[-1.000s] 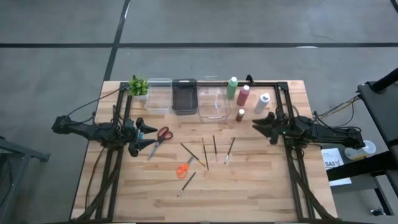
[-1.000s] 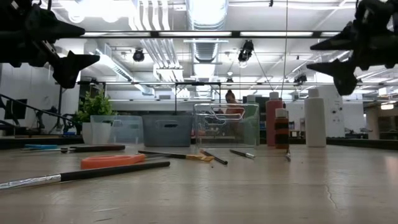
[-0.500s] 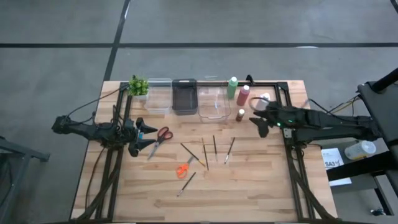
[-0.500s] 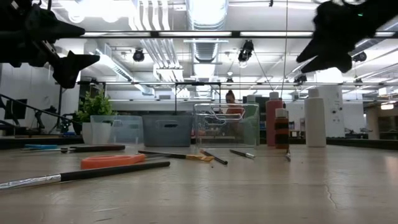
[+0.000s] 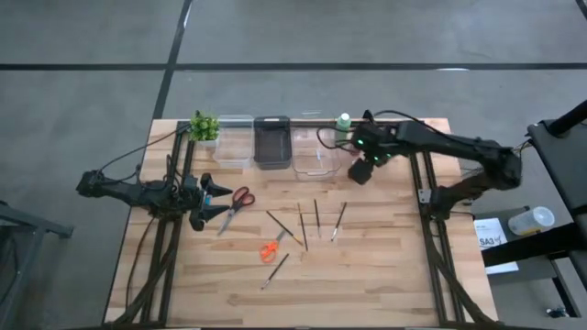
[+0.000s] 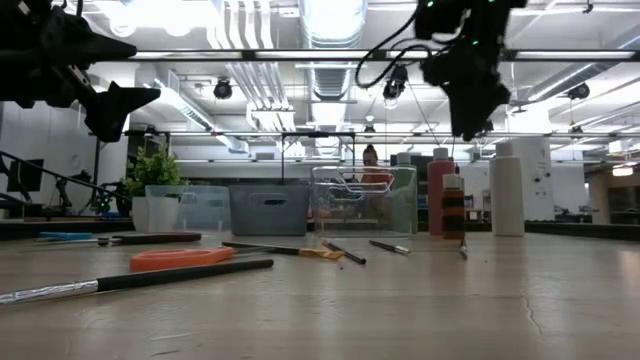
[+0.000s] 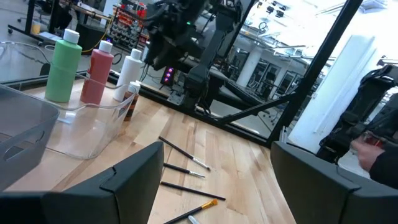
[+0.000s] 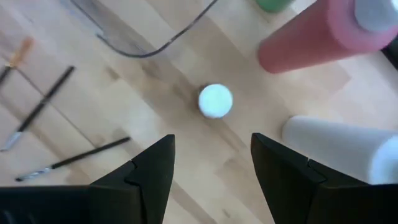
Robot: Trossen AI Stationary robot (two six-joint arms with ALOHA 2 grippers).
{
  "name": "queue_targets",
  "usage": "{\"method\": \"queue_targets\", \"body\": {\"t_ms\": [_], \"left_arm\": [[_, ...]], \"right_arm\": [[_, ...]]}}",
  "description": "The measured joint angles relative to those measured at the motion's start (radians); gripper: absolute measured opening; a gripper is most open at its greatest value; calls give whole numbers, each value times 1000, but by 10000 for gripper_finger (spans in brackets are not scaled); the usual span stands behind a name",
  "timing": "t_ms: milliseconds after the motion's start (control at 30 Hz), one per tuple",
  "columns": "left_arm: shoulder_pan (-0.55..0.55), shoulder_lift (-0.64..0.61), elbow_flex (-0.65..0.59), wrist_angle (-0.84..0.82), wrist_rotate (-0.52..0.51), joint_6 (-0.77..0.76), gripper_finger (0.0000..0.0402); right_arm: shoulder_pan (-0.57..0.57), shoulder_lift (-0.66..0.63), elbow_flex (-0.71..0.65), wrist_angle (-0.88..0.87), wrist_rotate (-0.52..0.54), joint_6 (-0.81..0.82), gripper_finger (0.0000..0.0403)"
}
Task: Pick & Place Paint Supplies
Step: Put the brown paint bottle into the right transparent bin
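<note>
The tiny brown bottle is to go into the clear bin, so my right gripper needs to grab it by its end with the cap [image 8: 215,101] next.
My right gripper [image 5: 359,171] hangs open above the tiny brown bottle, pointing down. In the right wrist view that bottle's white cap [image 8: 216,101] shows beyond the gap of the right gripper [image 8: 212,140], with the dark red bottle [image 8: 323,31] and the white bottle [image 8: 342,146] beside it. All three bottles stand upright on the table [image 6: 453,205]. The green bottle [image 5: 343,122] stands just past them. Several thin brushes [image 5: 317,218], an orange tool [image 5: 269,250] and the red-handled scissors [image 5: 240,198] lie flat mid-table. My left gripper [image 5: 225,202] waits open beside the scissors.
Along the far edge stand a potted plant [image 5: 204,126], a clear bin [image 5: 235,137], a dark bin [image 5: 272,140] and another clear bin [image 5: 315,151] next to the bottles. One brush [image 5: 274,271] lies nearer the front. Bare wood [image 5: 367,275] fills the near half.
My right arm has swung from the table's right side toward the far edge and left, reaching over the bottle group. Its gripper has tipped from level to pointing down, above the tiny brown bottle. Nothing on the table has moved.
</note>
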Motion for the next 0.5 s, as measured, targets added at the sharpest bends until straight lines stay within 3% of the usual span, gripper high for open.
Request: {"method": "queue_targets", "body": {"t_ms": [267, 500], "left_arm": [[0, 0, 0, 0, 0, 0, 303], [0, 0, 0, 0, 0, 0, 303]], "right_arm": [[-37, 125, 49, -22, -7, -36, 214], [-64, 105, 11, 39, -9, -46, 276]]}}
